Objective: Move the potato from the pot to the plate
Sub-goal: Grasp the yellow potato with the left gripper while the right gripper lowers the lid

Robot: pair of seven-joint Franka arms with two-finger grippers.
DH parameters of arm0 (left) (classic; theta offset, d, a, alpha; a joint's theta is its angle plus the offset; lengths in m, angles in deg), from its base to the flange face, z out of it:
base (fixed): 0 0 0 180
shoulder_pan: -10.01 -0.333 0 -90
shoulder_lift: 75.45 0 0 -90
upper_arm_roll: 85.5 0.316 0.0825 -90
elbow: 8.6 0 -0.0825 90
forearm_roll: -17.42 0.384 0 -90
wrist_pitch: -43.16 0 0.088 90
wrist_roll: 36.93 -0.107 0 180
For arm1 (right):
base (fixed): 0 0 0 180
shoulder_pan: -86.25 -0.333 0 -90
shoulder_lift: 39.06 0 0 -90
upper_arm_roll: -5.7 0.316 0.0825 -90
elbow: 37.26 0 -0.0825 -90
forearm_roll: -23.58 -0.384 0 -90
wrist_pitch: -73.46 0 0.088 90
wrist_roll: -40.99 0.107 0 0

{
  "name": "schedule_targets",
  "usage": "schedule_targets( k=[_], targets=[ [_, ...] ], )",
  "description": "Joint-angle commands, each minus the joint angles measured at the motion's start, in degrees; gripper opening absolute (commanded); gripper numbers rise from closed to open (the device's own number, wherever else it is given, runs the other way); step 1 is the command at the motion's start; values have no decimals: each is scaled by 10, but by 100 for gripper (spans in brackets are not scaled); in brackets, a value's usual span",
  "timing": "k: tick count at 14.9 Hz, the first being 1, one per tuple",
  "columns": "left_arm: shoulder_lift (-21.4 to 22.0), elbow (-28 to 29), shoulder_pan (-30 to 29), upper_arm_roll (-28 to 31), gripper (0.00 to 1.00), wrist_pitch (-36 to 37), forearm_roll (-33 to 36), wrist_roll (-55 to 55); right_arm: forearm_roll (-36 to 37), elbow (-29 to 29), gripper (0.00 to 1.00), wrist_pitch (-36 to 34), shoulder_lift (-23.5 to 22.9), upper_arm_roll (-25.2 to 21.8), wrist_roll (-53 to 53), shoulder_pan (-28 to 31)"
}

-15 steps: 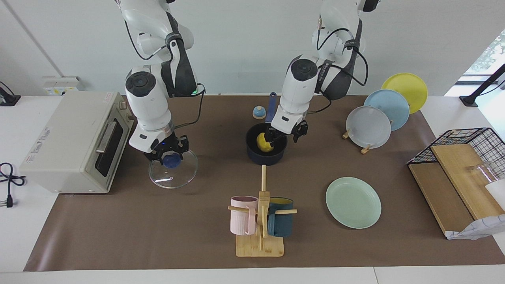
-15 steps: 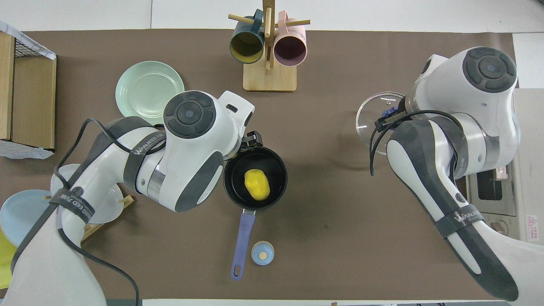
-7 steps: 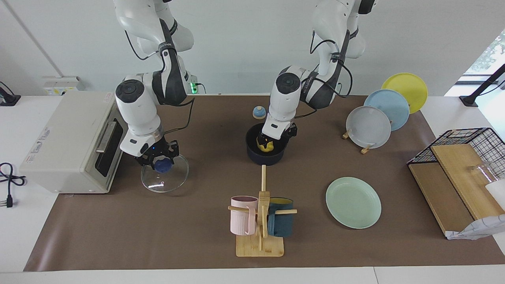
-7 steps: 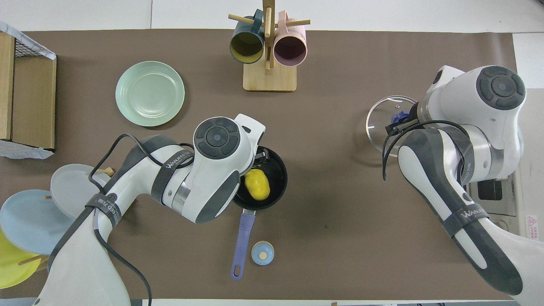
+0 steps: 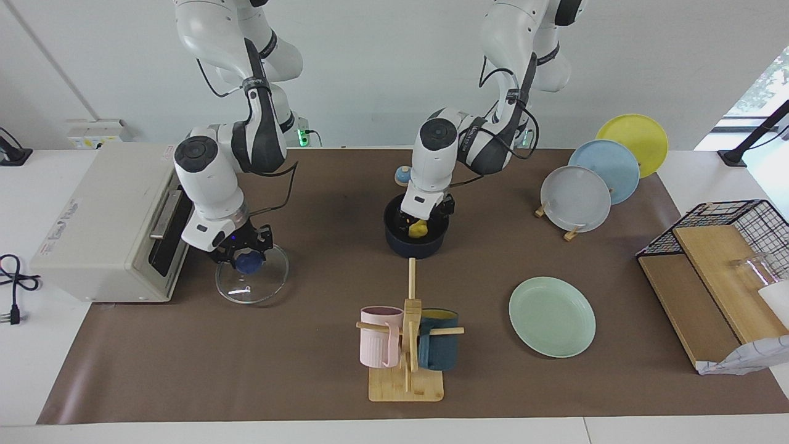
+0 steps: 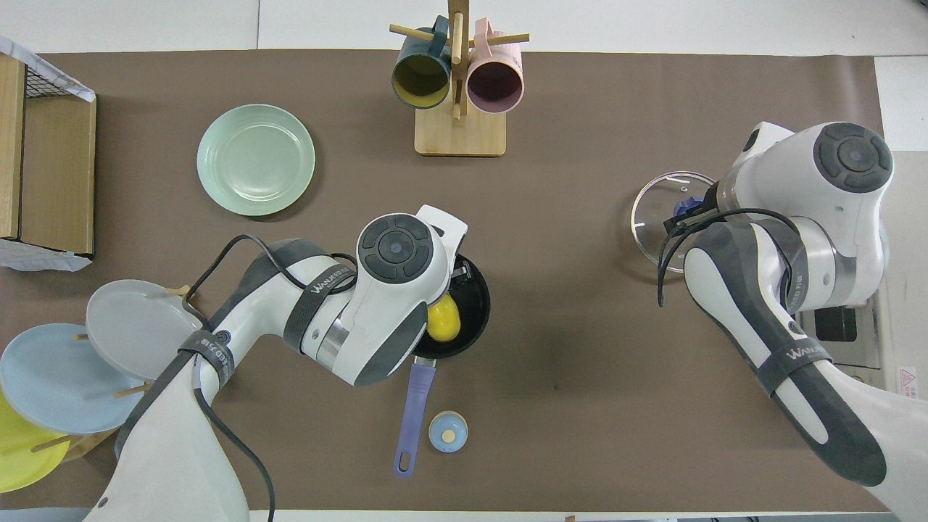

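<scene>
My left gripper grabs the yellow lemon by its rounded middle [image 6: 444, 319] next, to bring the lemon over to the mint-green plate [image 6: 255, 159].
The yellow lemon [image 5: 419, 229] [image 6: 444, 320] lies inside the dark blue pot [image 5: 414, 242] [image 6: 475, 296], whose long handle [image 6: 413, 406] points toward the robots. My left gripper [image 5: 423, 219] reaches down into the pot, open, with a finger on either side of the lemon; from overhead its wrist hides the fingers. The mint-green plate [image 5: 552, 316] [image 6: 255, 159] lies flat, farther from the robots than the pot, toward the left arm's end. My right gripper [image 5: 245, 258] [image 6: 685, 210] is shut on the blue knob of a glass lid [image 5: 251, 282] [image 6: 656, 217] beside the oven.
A toaster oven [image 5: 111, 222] stands at the right arm's end. A wooden mug rack [image 5: 407, 345] with a pink and a teal mug stands farther out from the pot. Upright plates [image 5: 576, 197] and a wire basket with boards [image 5: 721, 271] fill the left arm's end. A small blue bell [image 5: 404, 176] sits by the pot's handle.
My left gripper has swung over the pot and dropped in around the lemon. My right gripper has carried the glass lid closer to the oven.
</scene>
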Motion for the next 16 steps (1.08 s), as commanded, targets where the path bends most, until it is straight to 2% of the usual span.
schedule_targets(
  k=[1,11,12,13,15,16],
  targets=[
    [-1,9,11,10,100,-12,0,9,-33,6,53,23,-6,8,-36,25],
    [1,22,27,11,100,-14,0,21,-45,19,55,40,-23,8,-55,38],
    [1,22,27,10,90,-14,0,21,-45,24,55,47,-24,8,-55,38],
    [1,22,27,11,73,-12,0,21,-45,31,56,52,-23,8,-55,38],
    [2,22,27,10,29,-11,0,21,-46,32,57,54,-24,8,-55,38],
    [2,22,27,10,15,-11,0,21,-47,32,57,54,-23,8,-55,38]
  ],
)
